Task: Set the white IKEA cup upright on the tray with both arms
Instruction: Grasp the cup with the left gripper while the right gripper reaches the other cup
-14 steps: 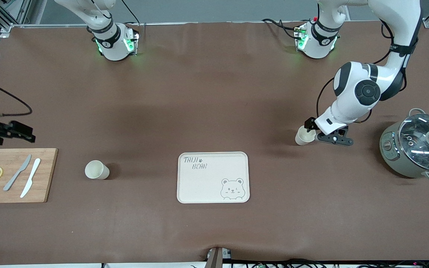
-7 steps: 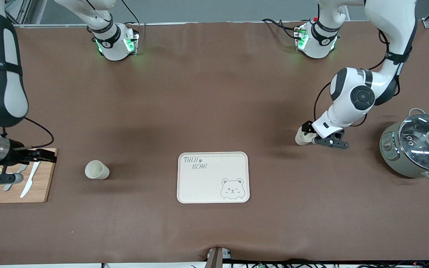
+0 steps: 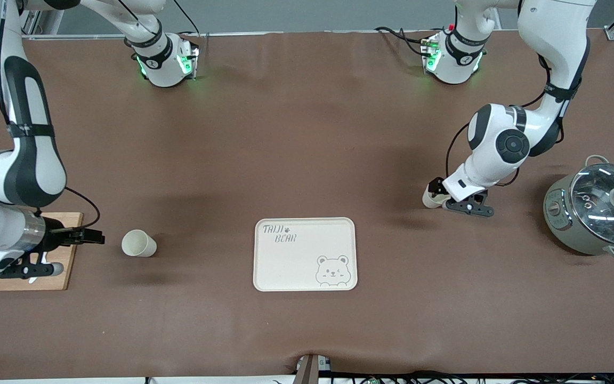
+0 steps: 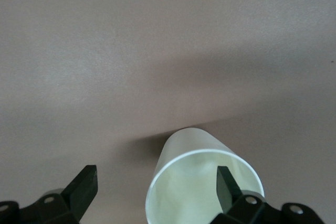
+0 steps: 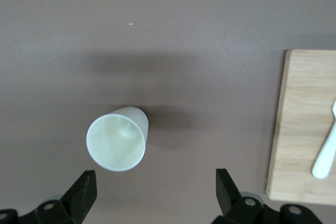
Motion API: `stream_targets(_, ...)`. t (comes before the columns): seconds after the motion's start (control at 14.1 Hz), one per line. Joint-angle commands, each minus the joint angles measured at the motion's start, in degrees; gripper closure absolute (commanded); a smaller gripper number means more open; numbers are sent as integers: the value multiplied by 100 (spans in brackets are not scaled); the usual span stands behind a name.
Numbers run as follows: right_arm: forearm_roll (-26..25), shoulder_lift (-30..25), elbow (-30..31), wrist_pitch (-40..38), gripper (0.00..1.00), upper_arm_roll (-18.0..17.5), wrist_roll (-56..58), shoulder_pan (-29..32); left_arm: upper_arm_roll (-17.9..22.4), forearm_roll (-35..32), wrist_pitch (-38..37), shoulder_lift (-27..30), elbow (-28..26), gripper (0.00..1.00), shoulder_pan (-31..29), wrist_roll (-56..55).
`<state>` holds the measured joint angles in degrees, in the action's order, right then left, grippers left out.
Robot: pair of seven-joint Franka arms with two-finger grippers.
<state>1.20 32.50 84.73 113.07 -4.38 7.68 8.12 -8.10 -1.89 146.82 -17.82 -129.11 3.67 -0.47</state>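
Observation:
My left gripper is ready to close on the cup, as one finger reaches into the cup's opening and the other is outside the cup's side [image 4: 161, 171].
The cream bear tray [image 3: 285, 266] lies empty, nearer the front camera than both cups. One white cup [image 3: 137, 244] sits on the table toward the right arm's end; the right wrist view shows its open mouth [image 5: 116, 139]. My right gripper [image 3: 93, 236] is open beside it, just off the cutting board, not touching. A second white cup [image 3: 428, 199] sits toward the left arm's end. My left gripper [image 3: 439, 195] is open at this cup. In the left wrist view [image 4: 155, 192] one finger [image 4: 227, 184] is in the cup's mouth [image 4: 194, 150] and the other is outside it.
A wooden cutting board [image 3: 67, 258] with a white knife [image 5: 325, 150] and lemon slices lies at the right arm's end, partly under that arm. A grey pot with a glass lid [image 3: 597, 208] stands at the left arm's end.
My right arm has swung in over the cutting board, and its gripper now sits close beside its cup. My left gripper has pushed further onto its cup, hiding more of it.

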Motion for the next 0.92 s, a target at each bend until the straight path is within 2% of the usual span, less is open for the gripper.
stream_targets(0.0, 30, -42, 402, 416, 0, -11, 59, -30, -51, -137, 119, -37, -9, 0, -50, -23)
stream_targets(0.07, 30, -42, 464, 461, 0, -11, 59, -39, -51, -137, 119, -28, -17, 26, -50, -128)
stream_targets(0.14, 30, -33, 482, 470, 0, -19, 67, -48, -43, -137, 119, -28, -26, 75, -50, -129)
stream_targets(0.21, 30, -7, 500, 496, 0, -11, 76, -39, -43, -145, 119, -28, -26, 100, -50, -120)
stream_targets(0.85, 65, -51, 1194, 1147, 0, -19, 419, -4, -34, -145, 119, -72, 17, 100, -42, -68)
